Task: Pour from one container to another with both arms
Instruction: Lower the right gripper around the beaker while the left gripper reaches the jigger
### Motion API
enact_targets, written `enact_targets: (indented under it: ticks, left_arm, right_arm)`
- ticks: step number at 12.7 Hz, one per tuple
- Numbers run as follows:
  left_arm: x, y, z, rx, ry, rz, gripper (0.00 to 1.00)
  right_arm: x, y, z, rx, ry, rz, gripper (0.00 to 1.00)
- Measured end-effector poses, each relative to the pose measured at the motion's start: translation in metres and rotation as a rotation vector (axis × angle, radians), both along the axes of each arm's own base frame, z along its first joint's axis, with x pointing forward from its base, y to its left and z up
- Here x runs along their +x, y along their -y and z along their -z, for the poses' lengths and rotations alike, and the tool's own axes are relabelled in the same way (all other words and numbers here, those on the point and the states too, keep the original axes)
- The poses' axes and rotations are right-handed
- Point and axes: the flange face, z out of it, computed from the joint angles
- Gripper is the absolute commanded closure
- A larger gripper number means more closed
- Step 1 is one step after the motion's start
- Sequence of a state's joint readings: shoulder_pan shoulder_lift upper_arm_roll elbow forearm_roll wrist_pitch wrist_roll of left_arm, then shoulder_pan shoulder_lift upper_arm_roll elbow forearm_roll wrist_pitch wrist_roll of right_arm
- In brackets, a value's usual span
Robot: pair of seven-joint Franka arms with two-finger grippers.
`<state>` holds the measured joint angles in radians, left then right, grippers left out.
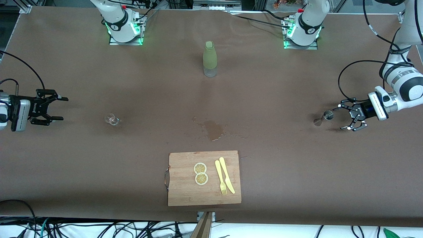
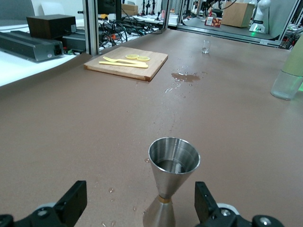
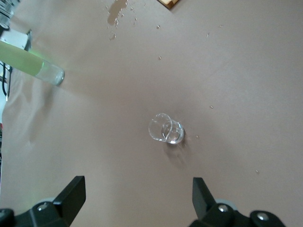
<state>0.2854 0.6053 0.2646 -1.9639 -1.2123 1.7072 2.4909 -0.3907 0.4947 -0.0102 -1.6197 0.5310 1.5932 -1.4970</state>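
Note:
I need to grab the jigger by its narrow middle with my left gripper next. Then the steel jigger's open cup stays free for pouring.
A steel jigger stands upright on the brown table toward the left arm's end. My left gripper is open just short of it. In the left wrist view the jigger rises between my open fingers without touching them. A small clear glass stands toward the right arm's end. My right gripper is open and well apart from it. In the right wrist view the glass sits ahead of the open gripper.
A tall green bottle stands mid-table near the bases. A wet spill marks the table's middle. Nearer the camera lies a wooden cutting board with two lemon slices, a yellow fork and knife.

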Motion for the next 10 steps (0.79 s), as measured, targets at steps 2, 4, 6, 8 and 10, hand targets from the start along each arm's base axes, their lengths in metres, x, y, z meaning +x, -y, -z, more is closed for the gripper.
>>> enact_targets:
  ticks: [2, 4, 6, 8, 10]
  left_arm:
    - [0.002, 0.005, 0.013, -0.024, 0.028, 0.002, 0.00]
    - [0.003, 0.008, 0.023, -0.027, 0.051, 0.020, 0.00]
    - [0.004, 0.011, 0.027, -0.024, 0.070, 0.038, 0.00]
    - [0.004, 0.016, 0.033, -0.023, 0.082, 0.057, 0.00]
    - [0.006, 0.026, 0.041, -0.032, 0.095, 0.066, 0.00]
  right_arm:
    - [0.000, 0.004, 0.021, 0.053, 0.014, -0.005, 0.00]
    - [0.001, 0.003, 0.042, 0.117, 0.061, -0.030, 0.00]
    - [0.002, 0.001, 0.066, 0.179, 0.100, -0.050, 0.00]
    - [0.002, 0.001, 0.087, 0.231, 0.141, -0.060, 0.00]
    - [0.003, 0.001, 0.108, 0.266, 0.189, -0.069, 0.00]
